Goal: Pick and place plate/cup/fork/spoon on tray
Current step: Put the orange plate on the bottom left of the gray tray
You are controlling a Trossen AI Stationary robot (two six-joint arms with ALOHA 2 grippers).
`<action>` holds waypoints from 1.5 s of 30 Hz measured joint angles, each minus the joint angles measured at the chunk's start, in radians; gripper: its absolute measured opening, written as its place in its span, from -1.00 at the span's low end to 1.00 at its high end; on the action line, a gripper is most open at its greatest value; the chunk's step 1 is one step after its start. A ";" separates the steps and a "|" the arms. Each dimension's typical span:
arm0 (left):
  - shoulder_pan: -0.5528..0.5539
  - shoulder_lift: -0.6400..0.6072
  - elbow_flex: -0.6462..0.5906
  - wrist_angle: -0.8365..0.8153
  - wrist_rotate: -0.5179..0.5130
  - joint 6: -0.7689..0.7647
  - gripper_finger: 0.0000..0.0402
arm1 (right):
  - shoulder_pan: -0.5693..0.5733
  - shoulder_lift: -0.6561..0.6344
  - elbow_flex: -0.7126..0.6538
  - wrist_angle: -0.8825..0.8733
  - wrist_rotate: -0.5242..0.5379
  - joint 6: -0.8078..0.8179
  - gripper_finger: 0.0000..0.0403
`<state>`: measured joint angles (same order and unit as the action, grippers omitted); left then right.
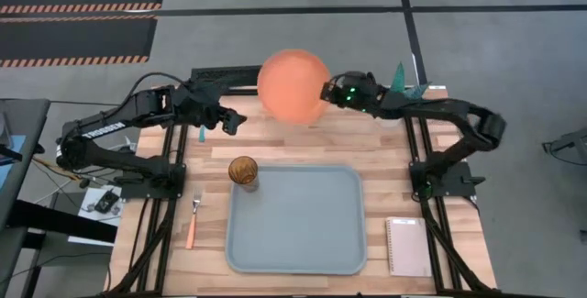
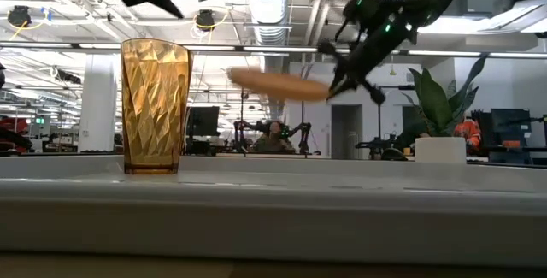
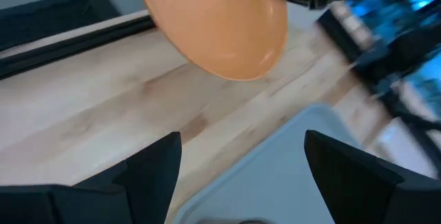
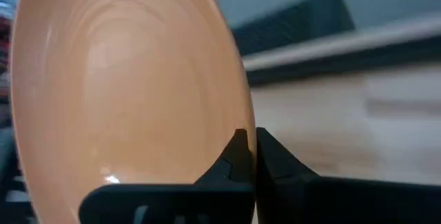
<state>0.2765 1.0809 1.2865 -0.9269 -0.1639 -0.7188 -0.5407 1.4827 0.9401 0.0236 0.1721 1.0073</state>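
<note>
I should next grab the orange plate by its free rim (image 1: 260,89) with my left gripper, and then lay the plate on the grey-blue tray (image 1: 303,243).
The orange plate (image 1: 292,85) is in the air above the table's far edge; it also shows in the low view (image 2: 278,84) and the left wrist view (image 3: 213,24). My right gripper (image 1: 327,92) is shut on its rim. My left gripper (image 1: 231,122) is open and empty, above the table to the left of the plate. The amber cup (image 1: 243,171) stands upright at the far left corner of the grey-blue tray (image 1: 303,243). The orange-handled fork (image 1: 193,222) lies flat on the table left of the tray. A light blue handle (image 1: 199,135), seemingly the spoon's, shows under my left arm. My right gripper pinches the plate's rim (image 4: 238,124) between its two fingers, on the side toward the table's right. The fingers (image 2: 342,77) come nearly level from the right, one above the rim and one below. The plate is lifted clear and close to level, a little tilted.
A pink notebook (image 1: 408,246) lies right of the tray near the front edge. A white pot with a green plant (image 2: 440,137) stands at the far right. Bare wood shows between the tray and the far edge (image 1: 303,142).
</note>
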 joint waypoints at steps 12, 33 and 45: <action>0.125 0.001 0.000 0.221 0.146 -0.143 0.46 | 0.128 -0.311 0.001 0.024 0.199 -0.264 -0.98; 0.120 0.125 0.000 0.422 0.206 0.006 0.42 | 0.254 -0.285 0.001 0.009 0.199 -0.236 -0.97; 0.116 0.131 0.000 0.338 0.106 -0.026 -0.52 | 0.253 -0.286 0.001 -0.041 0.219 -0.214 -0.96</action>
<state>0.3927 1.2119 1.2865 -0.5886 -0.0578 -0.7449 -0.2876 1.1969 0.9413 -0.0172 0.3907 0.7930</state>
